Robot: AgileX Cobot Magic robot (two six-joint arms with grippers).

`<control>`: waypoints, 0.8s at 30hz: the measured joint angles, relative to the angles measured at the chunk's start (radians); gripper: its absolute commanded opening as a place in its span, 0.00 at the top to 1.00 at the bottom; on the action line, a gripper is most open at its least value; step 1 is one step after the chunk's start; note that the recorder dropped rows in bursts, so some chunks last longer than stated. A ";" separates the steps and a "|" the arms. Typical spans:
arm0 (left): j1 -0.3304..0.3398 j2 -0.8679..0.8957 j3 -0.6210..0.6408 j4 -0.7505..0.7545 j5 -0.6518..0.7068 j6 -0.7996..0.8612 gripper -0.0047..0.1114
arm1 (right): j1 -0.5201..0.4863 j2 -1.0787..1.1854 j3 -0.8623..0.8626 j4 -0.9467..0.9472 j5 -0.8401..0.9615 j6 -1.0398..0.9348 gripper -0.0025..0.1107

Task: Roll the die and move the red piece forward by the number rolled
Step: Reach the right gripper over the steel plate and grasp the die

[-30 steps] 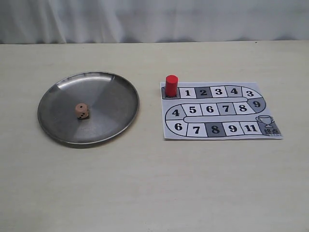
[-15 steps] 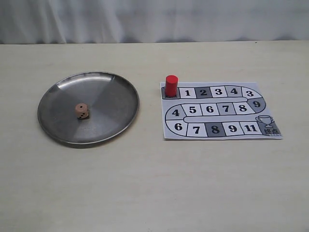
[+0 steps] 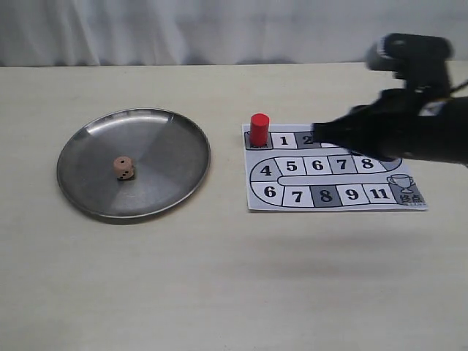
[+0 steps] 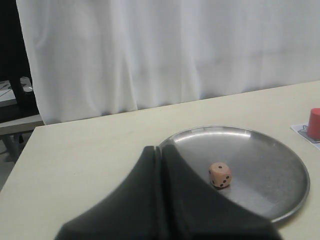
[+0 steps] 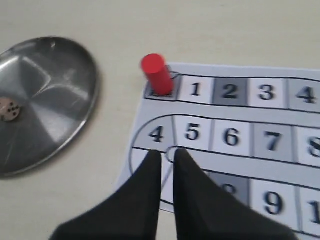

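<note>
I will next grab the die on the steel plate with my right gripper, so that it can be rolled before the red piece (image 3: 259, 121) (image 5: 153, 63) moves forward along the numbered squares.
The tan die (image 3: 123, 167) lies in the metal plate (image 3: 172, 146) on the left, one pip up; it also shows in the left wrist view as the die (image 4: 220, 175). The red piece (image 3: 259, 129) stands upright on the start square of the paper board (image 3: 292, 166). My right gripper (image 3: 316, 134) reaches in from the right above the board's top row, a short way right of the red piece. In the right wrist view my right gripper (image 5: 167, 152) is open by a narrow gap, empty, with the red piece (image 5: 156, 74) ahead of it. My left gripper (image 4: 159, 148) is shut and empty, short of the plate (image 4: 270, 165).
The board carries numbered squares in a winding track with a trophy mark (image 3: 402, 183) at its lower right. A white curtain (image 3: 219, 29) hangs behind the table's far edge. The pale tabletop (image 3: 219, 278) stretches in front of plate and board.
The right arm has come into the exterior view from the right and now hangs over the board. Die and red piece have not moved.
</note>
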 measured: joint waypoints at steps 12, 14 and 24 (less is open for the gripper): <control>0.000 0.000 0.000 0.000 0.000 0.000 0.96 | 0.332 0.680 -0.653 0.000 0.103 -0.203 0.33; 0.000 0.000 0.000 0.000 0.000 0.000 0.96 | 0.380 0.764 -0.773 0.000 0.114 -0.218 0.33; 0.000 0.000 0.000 0.000 0.000 0.000 0.96 | 0.422 1.075 -1.155 -0.069 0.233 -0.284 0.50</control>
